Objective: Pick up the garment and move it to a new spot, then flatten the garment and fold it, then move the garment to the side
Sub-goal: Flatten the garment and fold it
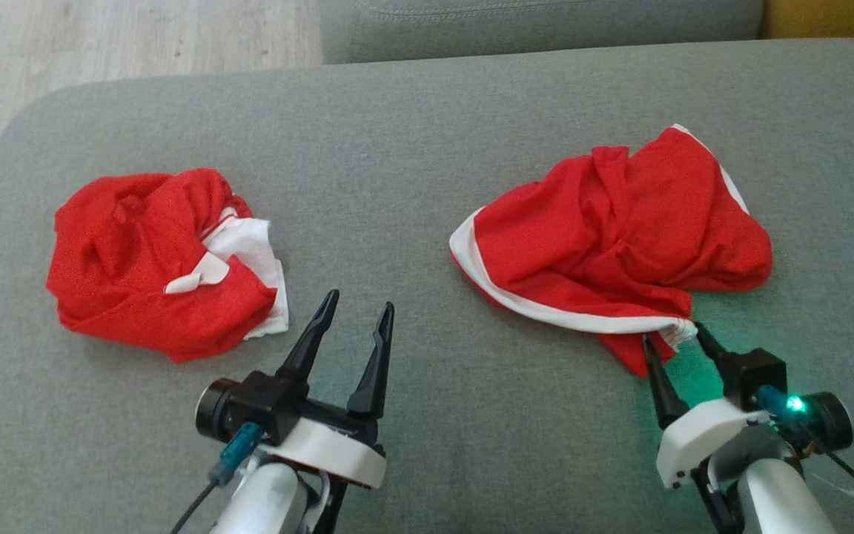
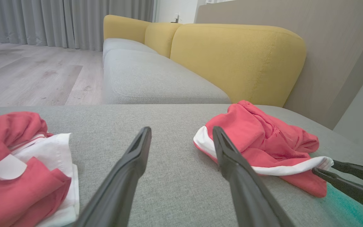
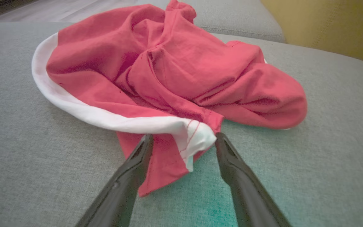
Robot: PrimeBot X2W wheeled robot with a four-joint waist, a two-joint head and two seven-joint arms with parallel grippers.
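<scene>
My right gripper grabs the crumpled garment (image 1: 620,237) by its white-trimmed hem tip (image 1: 677,329) next, to start flattening it.
A crumpled red garment (image 1: 620,237) with white trim lies on the right of the grey cushion (image 1: 427,148); it also appears in the left wrist view (image 2: 263,135) and the right wrist view (image 3: 175,69). My right gripper (image 1: 673,332) is open at its near corner, and the white hem tip lies between the two fingers (image 3: 184,135). That gripper also shows at the right edge of the left wrist view (image 2: 325,167). My left gripper (image 1: 360,300) stands open over bare cushion, nothing between its fingers (image 2: 181,129).
A second crumpled red and white garment (image 1: 145,259) lies on the cushion's left, close to my left gripper (image 2: 11,151). Wooden floor (image 1: 101,44) lies beyond the cushion's far left edge. Another grey seat (image 2: 156,78) and yellow backrests (image 2: 238,60) stand behind.
</scene>
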